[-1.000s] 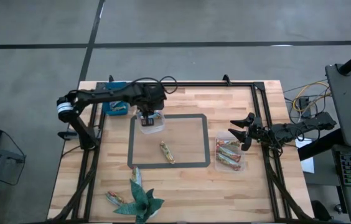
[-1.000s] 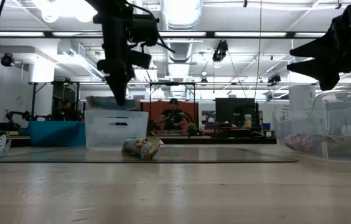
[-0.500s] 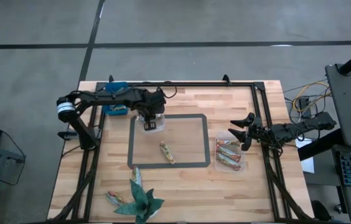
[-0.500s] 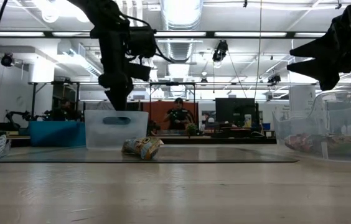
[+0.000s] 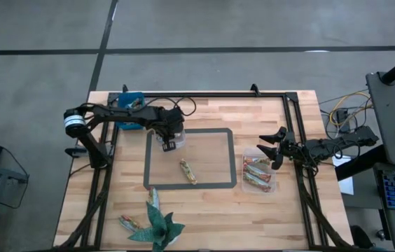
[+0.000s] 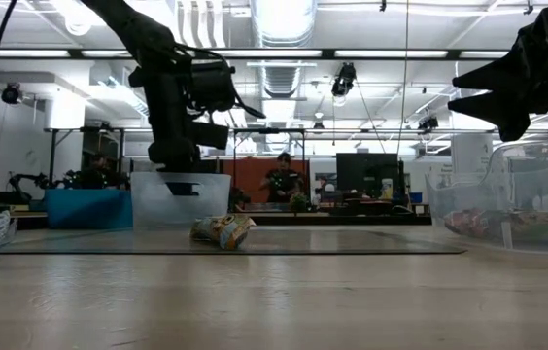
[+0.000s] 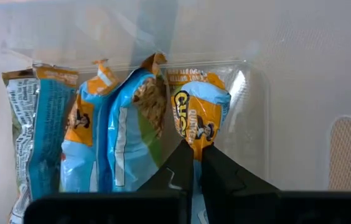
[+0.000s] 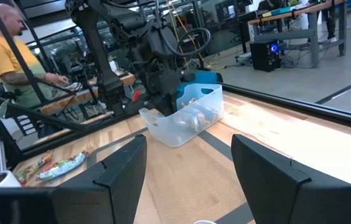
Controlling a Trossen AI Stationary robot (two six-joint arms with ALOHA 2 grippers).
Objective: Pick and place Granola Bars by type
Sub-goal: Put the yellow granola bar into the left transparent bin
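The blue-and-orange bar [image 7: 197,118] lines up beside the blue bars over the tub's bottom and would rest there, so it is now time for my left gripper to open.
My left gripper [image 5: 169,138] reaches down into a clear tub [image 5: 178,145] at the far left corner of the taped rectangle. It is shut on a blue-and-orange granola bar [image 7: 197,118]. Several other blue bars [image 7: 94,143] stand packed in the same tub. A brown bar [image 5: 188,171] lies flat inside the rectangle and shows in the low view [image 6: 221,230]. My right gripper [image 5: 271,150] is open and empty above a second clear tub [image 5: 259,175] of brown, red and green bars at the right. My left gripper pinches the blue-and-orange bar around its middle, between its two fingers. The fingers come from above, pointing down into the tub. The bar lies flat beside the other blue bars, next to the tub's clear wall [image 7: 250,112].
A green-leaved potted plant [image 5: 159,222] and two more bars [image 5: 131,223] lie near the front left edge. A blue bin [image 5: 129,112] sits at the far left. A black frame rail [image 5: 204,94] runs round the table. A person in a yellow shirt [image 8: 7,59] stands beyond the table.
My left gripper has gone down into the clear tub and a little toward the table's left edge. My right arm has kept still.
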